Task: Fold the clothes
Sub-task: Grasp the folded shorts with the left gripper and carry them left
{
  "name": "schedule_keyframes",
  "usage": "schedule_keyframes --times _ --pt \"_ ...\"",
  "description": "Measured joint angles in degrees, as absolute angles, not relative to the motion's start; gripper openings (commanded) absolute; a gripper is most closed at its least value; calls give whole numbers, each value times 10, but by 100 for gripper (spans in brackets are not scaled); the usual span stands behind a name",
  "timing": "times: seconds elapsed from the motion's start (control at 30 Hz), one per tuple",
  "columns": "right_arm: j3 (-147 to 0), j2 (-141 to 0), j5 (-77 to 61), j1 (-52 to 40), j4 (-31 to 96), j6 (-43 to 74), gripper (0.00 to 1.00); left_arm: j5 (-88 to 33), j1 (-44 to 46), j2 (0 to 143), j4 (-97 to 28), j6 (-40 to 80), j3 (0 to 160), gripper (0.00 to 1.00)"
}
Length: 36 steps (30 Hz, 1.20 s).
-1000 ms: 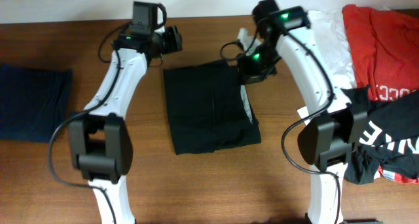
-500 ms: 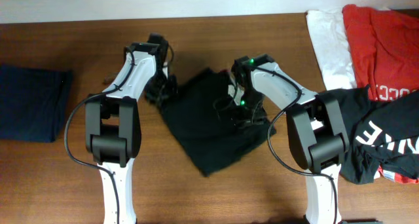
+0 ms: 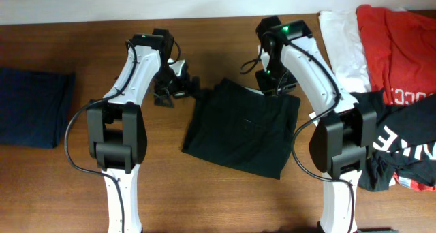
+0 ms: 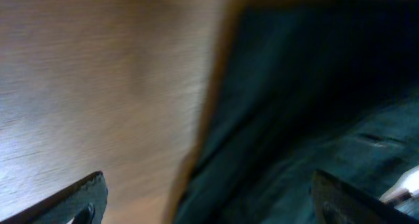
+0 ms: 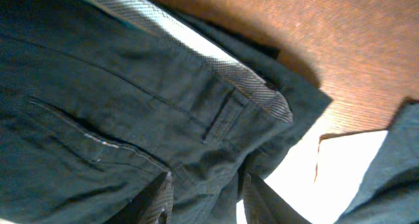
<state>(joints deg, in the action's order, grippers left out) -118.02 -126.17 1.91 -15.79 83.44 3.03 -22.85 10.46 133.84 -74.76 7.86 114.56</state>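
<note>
I need to carry the folded black garment left and lay it on the folded navy cloth, so next I should grab it with my left gripper by the black garment's far corner [image 3: 204, 95] [image 4: 255, 29] nearest the folded navy cloth.
The black garment [image 3: 238, 131] lies flattened and skewed on the wooden table between my arms; its waistband and a pocket seam show in the right wrist view [image 5: 131, 86]. My right gripper [image 3: 272, 83] is at the garment's far right corner, with its fingers [image 5: 206, 185] part open and empty above the black cloth. A white patch [image 5: 294, 178] shows beside it. My left gripper [image 3: 182, 86] is just off the garment's far left corner. Its jaws [image 4: 206, 185] are wide open and empty, with the black cloth [image 4: 314, 119] ahead of them.
A folded navy cloth [image 3: 34, 107] lies at the far left. A white garment [image 3: 344, 42], a red one [image 3: 395, 42] and a black one with white lettering [image 3: 398, 141] are piled at the right edge, close to the right arm.
The black garment has turned and slid toward the front right and now lies flatter. Both grippers have moved back to its far corners, and the left one is off the cloth.
</note>
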Motion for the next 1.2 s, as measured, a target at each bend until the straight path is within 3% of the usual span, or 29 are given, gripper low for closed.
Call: schedule_keyframes --times 0.3,0.33,0.37,0.4,0.47,0.5,0.7,0.93,1.03,1.2 --pt "-1198 -1262 -2 -158 847 30 40 -307 134 1369 -719 27 1145 99" --pt "-1198 -1262 -3 -158 847 30 40 -316 143 1386 -720 28 1145 95" --pt "-1198 -1262 -3 -158 847 30 40 -327 150 1391 -725 28 1147 80" --pt "-1198 -1262 -3 -158 848 30 40 -334 159 1392 -724 27 1147 50" --pt "-1198 -1262 -3 -158 851 30 40 -335 180 1399 -721 26 1147 7" --pt "-1198 -1262 -4 -158 853 30 40 -325 191 1406 -719 26 1146 0" --pt "-1198 -1262 -5 -129 864 30 39 -239 179 1415 -773 29 1181 0" --pt "-1199 -1262 -5 -41 856 21 40 27 30 1431 -922 68 1423 0" --pt "-1199 -1262 -5 3 851 13 40 103 5 1430 -961 72 1511 0" --pt "-1199 -1262 -5 48 850 13 40 166 -12 1423 -965 68 1525 0"
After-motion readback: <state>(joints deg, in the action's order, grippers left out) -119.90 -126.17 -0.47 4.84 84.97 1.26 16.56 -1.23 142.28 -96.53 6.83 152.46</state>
